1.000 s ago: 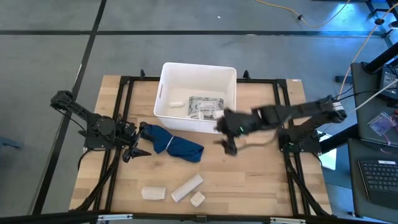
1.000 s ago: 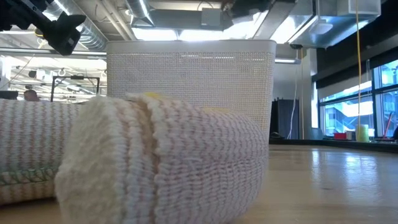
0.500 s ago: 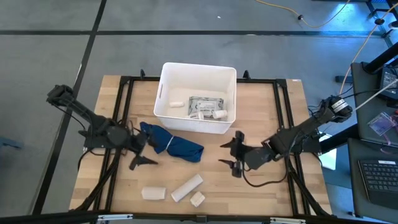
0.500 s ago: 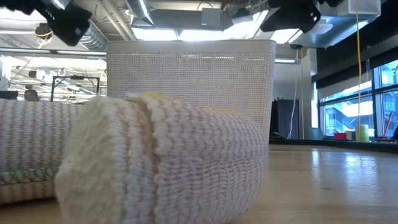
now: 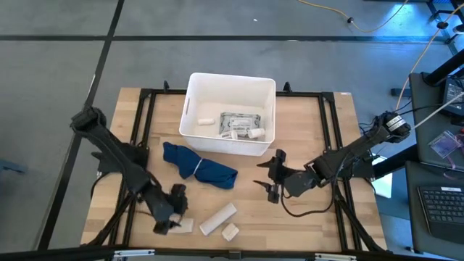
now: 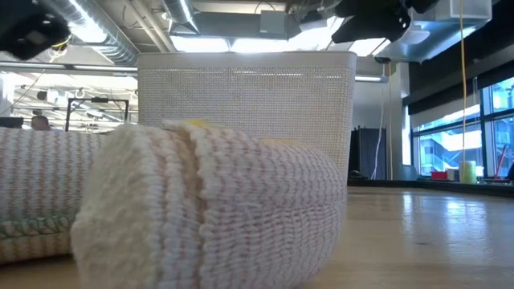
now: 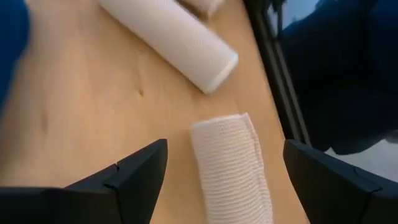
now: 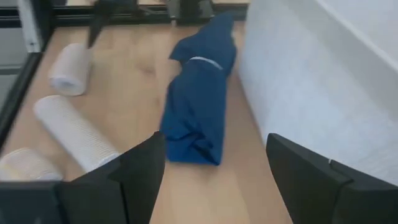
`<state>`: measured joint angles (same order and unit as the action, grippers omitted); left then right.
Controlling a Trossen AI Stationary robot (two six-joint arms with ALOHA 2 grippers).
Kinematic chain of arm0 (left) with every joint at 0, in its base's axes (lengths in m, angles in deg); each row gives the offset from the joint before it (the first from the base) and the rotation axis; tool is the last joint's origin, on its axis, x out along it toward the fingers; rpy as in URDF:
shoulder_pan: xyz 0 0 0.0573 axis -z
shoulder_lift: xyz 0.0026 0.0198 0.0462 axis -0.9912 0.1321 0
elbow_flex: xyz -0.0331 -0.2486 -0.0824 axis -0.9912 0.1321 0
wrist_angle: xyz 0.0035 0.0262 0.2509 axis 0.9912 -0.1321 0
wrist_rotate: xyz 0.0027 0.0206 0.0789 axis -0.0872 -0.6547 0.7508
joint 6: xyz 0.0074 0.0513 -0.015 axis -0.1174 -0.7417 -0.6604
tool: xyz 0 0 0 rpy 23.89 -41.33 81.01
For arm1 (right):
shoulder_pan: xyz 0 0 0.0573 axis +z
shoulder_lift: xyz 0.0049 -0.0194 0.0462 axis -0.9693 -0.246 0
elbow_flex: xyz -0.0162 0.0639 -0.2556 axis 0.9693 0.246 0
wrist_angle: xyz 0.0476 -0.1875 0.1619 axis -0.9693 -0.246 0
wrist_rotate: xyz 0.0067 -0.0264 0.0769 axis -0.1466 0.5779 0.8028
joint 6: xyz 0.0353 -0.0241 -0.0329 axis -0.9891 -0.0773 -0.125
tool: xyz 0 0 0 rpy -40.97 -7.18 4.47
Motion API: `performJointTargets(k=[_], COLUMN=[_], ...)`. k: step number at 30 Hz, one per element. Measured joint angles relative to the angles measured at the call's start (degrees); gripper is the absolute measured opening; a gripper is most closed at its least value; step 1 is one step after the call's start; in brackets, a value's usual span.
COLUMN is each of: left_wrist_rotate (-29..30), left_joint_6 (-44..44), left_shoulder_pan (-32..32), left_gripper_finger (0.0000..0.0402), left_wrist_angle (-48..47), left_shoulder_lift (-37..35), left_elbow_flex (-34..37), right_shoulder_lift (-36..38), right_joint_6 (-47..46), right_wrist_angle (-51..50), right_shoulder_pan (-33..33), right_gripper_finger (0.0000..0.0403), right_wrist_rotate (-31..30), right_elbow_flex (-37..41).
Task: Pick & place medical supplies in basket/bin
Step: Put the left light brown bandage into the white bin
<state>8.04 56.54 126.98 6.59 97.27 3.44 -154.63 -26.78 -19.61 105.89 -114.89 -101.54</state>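
Observation:
The left gripper grips the beige bandage block by its long sides near one end (image 7: 229,158) next, to put the block in the white bin.
The white bin (image 5: 230,112) stands at the table's far middle, with a grey dotted packet (image 5: 239,125) and a small white vial (image 5: 206,119) lying inside. Three beige bandage pieces lie near the near edge: a block (image 5: 181,226), a long roll (image 5: 218,218) and a small roll (image 5: 230,232). My left gripper (image 5: 168,209) hovers open over the block, whose end (image 7: 230,168) shows between the fingers in the left wrist view. My right gripper (image 5: 270,180) is open, right of centre, facing the dark blue cloth (image 8: 196,106).
The dark blue cloth (image 5: 199,165) lies bunched just in front of the bin. The bin's wall (image 8: 311,81) rises beside my right gripper's line of sight. Black frame rails (image 5: 141,138) run along both table sides. Bare wood lies between the cloth and the bandages.
My left gripper has swung from beside the blue cloth toward the near edge and now sits above the bandage block, still open. My right gripper has drawn back from the bin's front wall toward the near right, then held still. Nothing on the table has moved.

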Motion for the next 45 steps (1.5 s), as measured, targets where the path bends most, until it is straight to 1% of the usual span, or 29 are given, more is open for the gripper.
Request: performJointTargets(k=[4, 9, 13, 15, 19, 24, 29, 34, 36, 39, 43, 45], left_wrist_rotate=[0.9, 0.8, 0.2, -1.2, -3.4, -7.2, -12.3, -18.8, -19.0, -18.6, -18.3, -16.1], left_joint_6=[4.8, 9.0, 14.4, 16.5, 17.3, 17.1, 13.8, 10.9, 9.6, 8.3, 6.8, 3.8], left_shoulder_pan=[2.5, 3.9, 3.8, 3.8, 3.5, 2.0, -0.2, -3.0, -4.2, -6.5, -9.7, -11.9], left_gripper_finger=[0.031, 0.031, 0.031, 0.031, 0.0308, 0.0278, 0.0223, 0.0169, 0.0152, 0.0139, 0.0136, 0.0136], left_wrist_angle=[-2.4, -3.0, -6.8, -8.1, -8.4, -9.3, -10.1, -14.5, -16.3, -18.3, -18.6, -18.2], left_shoulder_lift=[7.4, 14.3, 17.4, 18.5, 19.4, 19.3, 19.2, 16.8, 14.8, 11.1, 4.6, 1.0], left_elbow_flex=[-4.3, -7.0, -7.9, -7.9, -7.9, -7.9, -7.9, -7.9, -7.9, -7.9, -7.9, -7.9], right_shoulder_lift=[0.0, 0.0, 0.0, 0.0, 0.0, 0.0, 0.0, 0.0, 0.0, 0.0, 0.0, 0.0], right_joint_6=[2.0, 2.7, 2.7, 2.7, 2.8, 4.1, 4.3, 4.4, 4.4, 4.2, 4.2, 4.3], right_wrist_angle=[0.0, -0.1, -0.1, -0.1, -0.1, -0.1, -0.2, -1.2, -2.2, -3.3, -3.5, -3.5], right_shoulder_pan=[0.0, -0.1, -0.1, -0.1, -0.1, -0.1, -0.1, -0.1, -0.1, -0.1, -0.1, -0.1], right_gripper_finger=[0.0277, 0.0277, 0.0277, 0.0277, 0.0277, 0.0277, 0.0277, 0.0277, 0.0277, 0.0277, 0.0277, 0.0277], right_wrist_rotate=[-3.2, -3.9, -3.6, -3.6, -3.5, -3.5, -3.5, -3.5, -3.5, -3.5, -3.5, -3.5], right_elbow_flex=[0.0, 0.0, 0.0, 0.0, 0.0, 0.0, 0.0, 0.0, 0.0, 0.0, 0.0, 0.0])
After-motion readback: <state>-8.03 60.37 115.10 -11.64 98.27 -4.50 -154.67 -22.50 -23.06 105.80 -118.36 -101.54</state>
